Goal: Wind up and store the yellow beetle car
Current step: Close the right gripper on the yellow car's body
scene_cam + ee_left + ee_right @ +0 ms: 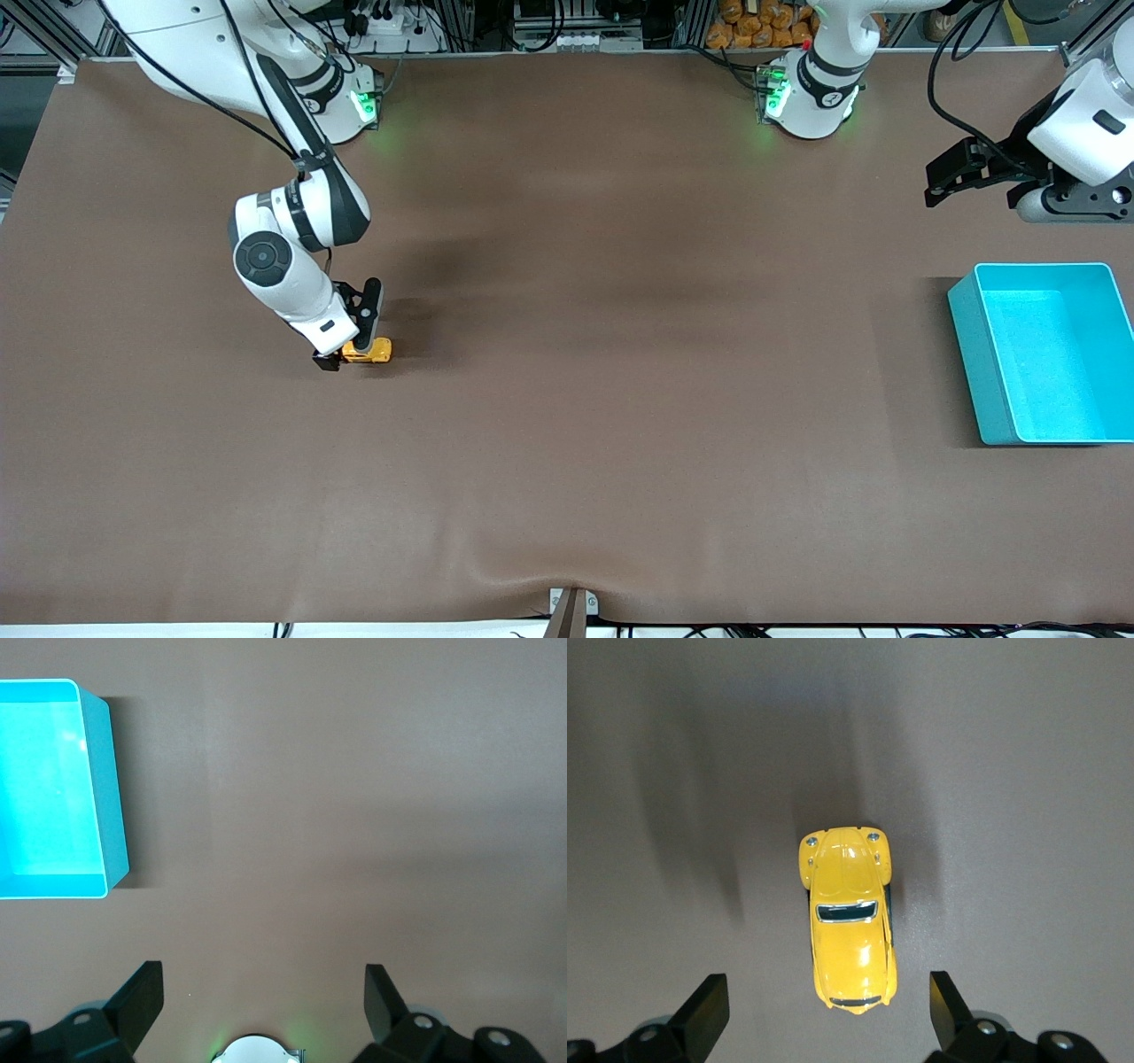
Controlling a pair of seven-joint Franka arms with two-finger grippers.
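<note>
The yellow beetle car needs winding: my right gripper will grab the sides of its cabin (850, 948) next.
The yellow beetle car (372, 352) (847, 920) stands on the brown table toward the right arm's end. My right gripper (349, 331) (828, 994) hangs low over it and is open. One black finger (704, 1005) stands on each side of the car's tail without touching it. The cyan bin (970, 363) (111, 797) sits empty at the left arm's end of the table. My left gripper (941, 182) (261, 985) waits in the air over bare table near the bin, open with nothing between its fingers.
The table is a wide brown mat (620, 399) with a slight wrinkle at the edge nearest the front camera. Both arm bases (811, 97) stand along the table's edge farthest from that camera. Cables and clutter lie off the table past them.
</note>
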